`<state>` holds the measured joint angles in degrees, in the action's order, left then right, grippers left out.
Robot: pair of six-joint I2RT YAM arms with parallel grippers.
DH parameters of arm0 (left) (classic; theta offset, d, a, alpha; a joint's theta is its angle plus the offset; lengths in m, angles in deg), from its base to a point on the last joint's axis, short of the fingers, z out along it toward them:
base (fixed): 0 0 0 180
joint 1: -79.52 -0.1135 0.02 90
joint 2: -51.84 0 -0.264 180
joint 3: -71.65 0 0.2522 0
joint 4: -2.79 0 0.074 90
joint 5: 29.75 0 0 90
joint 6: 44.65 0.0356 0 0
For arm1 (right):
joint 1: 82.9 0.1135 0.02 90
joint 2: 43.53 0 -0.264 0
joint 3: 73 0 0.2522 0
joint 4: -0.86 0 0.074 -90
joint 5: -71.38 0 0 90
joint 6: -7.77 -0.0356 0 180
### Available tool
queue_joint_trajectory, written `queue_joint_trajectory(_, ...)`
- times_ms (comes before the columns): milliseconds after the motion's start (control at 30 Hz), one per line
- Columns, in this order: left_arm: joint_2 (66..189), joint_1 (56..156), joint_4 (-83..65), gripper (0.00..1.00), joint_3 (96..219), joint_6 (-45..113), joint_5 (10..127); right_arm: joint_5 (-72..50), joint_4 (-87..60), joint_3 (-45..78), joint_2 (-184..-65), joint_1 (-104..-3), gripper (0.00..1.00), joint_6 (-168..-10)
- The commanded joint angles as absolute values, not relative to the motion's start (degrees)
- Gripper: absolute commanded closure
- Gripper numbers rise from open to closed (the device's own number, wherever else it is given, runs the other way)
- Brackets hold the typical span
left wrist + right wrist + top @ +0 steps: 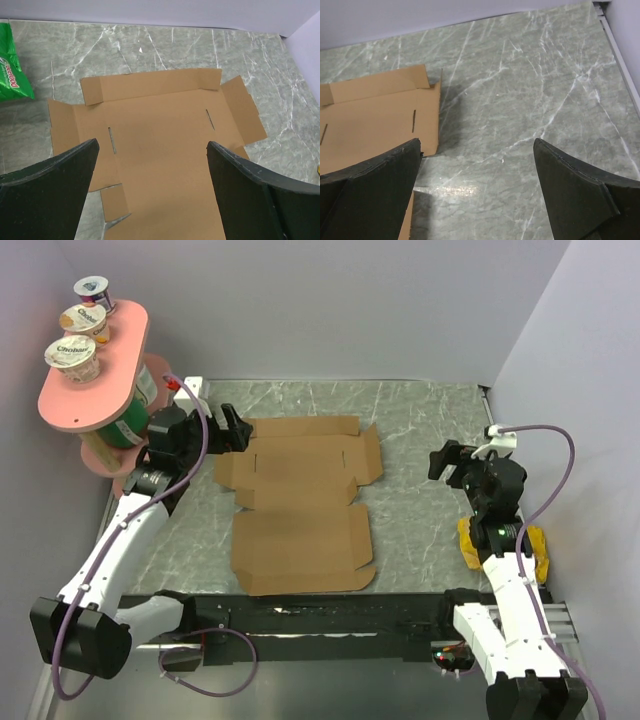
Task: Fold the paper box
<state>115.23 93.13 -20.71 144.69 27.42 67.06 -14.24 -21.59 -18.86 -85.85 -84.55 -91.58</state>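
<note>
My right gripper needs to grab the outer edge of the paper box's nearest far-panel side flap next, to fold the paper box's side upright.
The paper box [298, 502] is a brown corrugated die-cut sheet lying flat and unfolded in the middle of the marble table, with flaps along its far and side edges. It fills the left wrist view [160, 145] and shows at the left of the right wrist view [370, 115]. My left gripper [232, 427] is open and empty, hovering over the sheet's far left corner. My right gripper [447, 460] is open and empty over bare table, to the right of the sheet.
A pink three-tier stand [95, 375] with yogurt cups [75, 355] sits at the far left. A green bag [12, 70] lies beside it. A yellow object [535, 550] lies under the right arm. Walls close the table at the back and right.
</note>
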Motion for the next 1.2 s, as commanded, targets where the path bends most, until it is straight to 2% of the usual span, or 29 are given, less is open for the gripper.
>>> queue_joint_trajectory(0, 115.8, 93.4, -20.3, 0.04, 147.4, 26.4, 68.2, -9.8, -20.3, -16.5, -85.0, -84.7, 0.00, -92.0)
queue_joint_trajectory(233, 116.4, 93.4, -20.1, 0.04, 146.8, 25.7, 71.1, -2.5, -25.4, -9.9, -91.2, -83.8, 0.01, -90.6)
queue_joint_trajectory(333, 116.9, 93.4, -20.4, 0.04, 146.8, 26.1, 73.3, -4.5, -28.2, -5.8, -96.2, -80.1, 0.03, -90.0)
queue_joint_trajectory(467, 118.8, 92.4, -20.6, 0.04, 147.4, 25.8, 78.0, -10.0, -35.7, 2.6, -109.0, -74.0, 0.04, -90.5)
queue_joint_trajectory(733, 120.8, 85.3, -18.4, 0.04, 145.7, 22.9, 88.6, -1.6, -34.1, 12.0, -131.4, -73.8, 0.02, -90.9)
queue_joint_trajectory(900, 123.5, 83.1, -19.8, 0.04, 146.6, 22.4, 89.6, 0.3, -37.2, 22.5, -143.4, -74.0, 0.03, -90.6)
queue_joint_trajectory(1000, 124.6, 82.5, -21.1, 0.04, 146.9, 23.1, 88.0, -1.1, -39.1, 27.4, -149.7, -73.8, 0.06, -90.9)
queue_joint_trajectory(1033, 125.0, 82.4, -21.3, 0.04, 147.1, 23.5, 87.6, -1.5, -39.9, 28.6, -152.0, -73.8, 0.12, -90.8)
queue_joint_trajectory(1167, 125.9, 82.2, -21.3, 0.04, 147.5, 24.5, 87.5, -2.5, -42.3, 32.3, -156.0, -73.0, 0.18, -90.1)
